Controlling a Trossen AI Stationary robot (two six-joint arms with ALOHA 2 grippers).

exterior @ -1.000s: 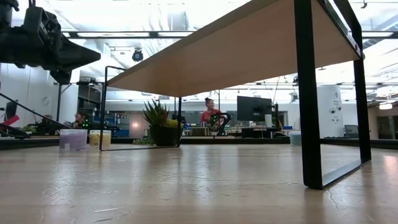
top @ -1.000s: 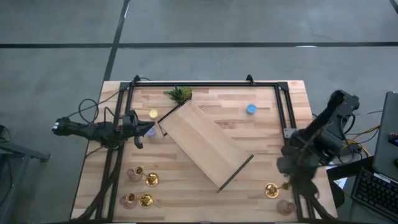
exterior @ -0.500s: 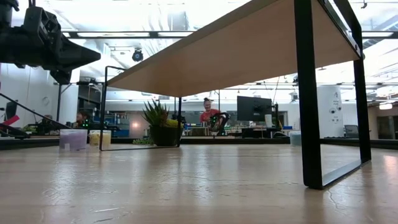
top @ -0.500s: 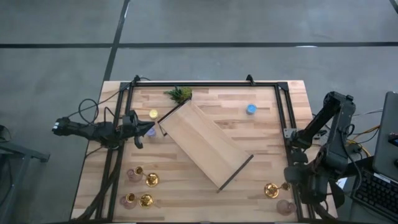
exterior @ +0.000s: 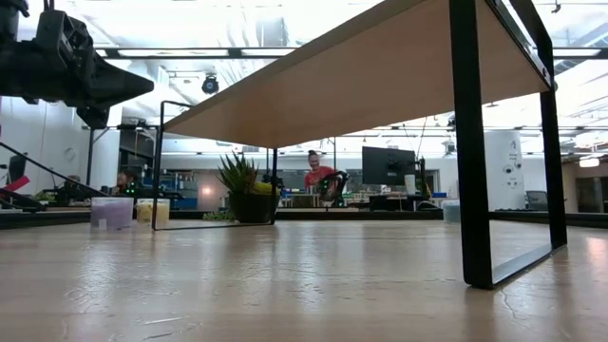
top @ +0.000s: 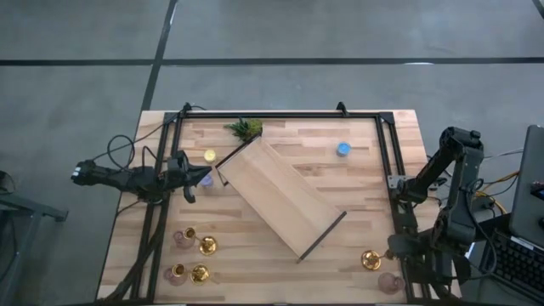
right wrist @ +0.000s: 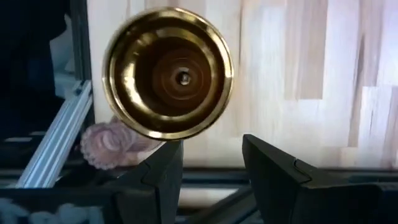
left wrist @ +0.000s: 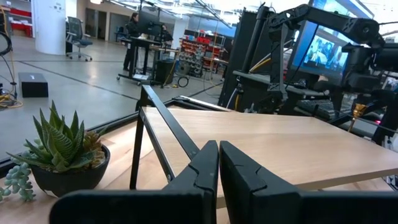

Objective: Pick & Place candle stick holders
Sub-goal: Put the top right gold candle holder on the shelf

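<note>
The gold cup top (right wrist: 168, 73) is ahead of both fingers, so it is too early for my right gripper to close on the gold holder's neck; it should move about 4 cm toward the holder and about 1 cm up first.
One gold candlestick holder (top: 371, 259) stands upright on the table near its front right corner. A pink glass cup (top: 391, 283) sits beside it, nearer the edge. My right gripper (top: 398, 249) hangs over them, pointing down and open. In the right wrist view the gold holder (right wrist: 168, 73) and the cup (right wrist: 109, 144) lie just ahead of the fingertips (right wrist: 211, 177), with nothing between them. Two more gold holders (top: 206, 246) (top: 199, 273) and two pink cups (top: 184, 239) (top: 176, 274) stand at the front left. My left gripper (top: 201, 177) waits shut at the left, pointing level.
A wooden riser shelf with black legs (top: 280, 197) stands slantwise across the table's middle. A green plant (top: 246, 128) is at the far edge. Yellow (top: 210, 155) and purple (top: 206, 180) tealights lie left of the shelf, and a blue one behind it. A black frame rail (top: 384, 153) borders the table.
My right gripper has swung toward the table's near edge and come down over the gold holder at the front right, tipping to point more steeply down. Its fingers have stayed open. The holders have kept their places.
</note>
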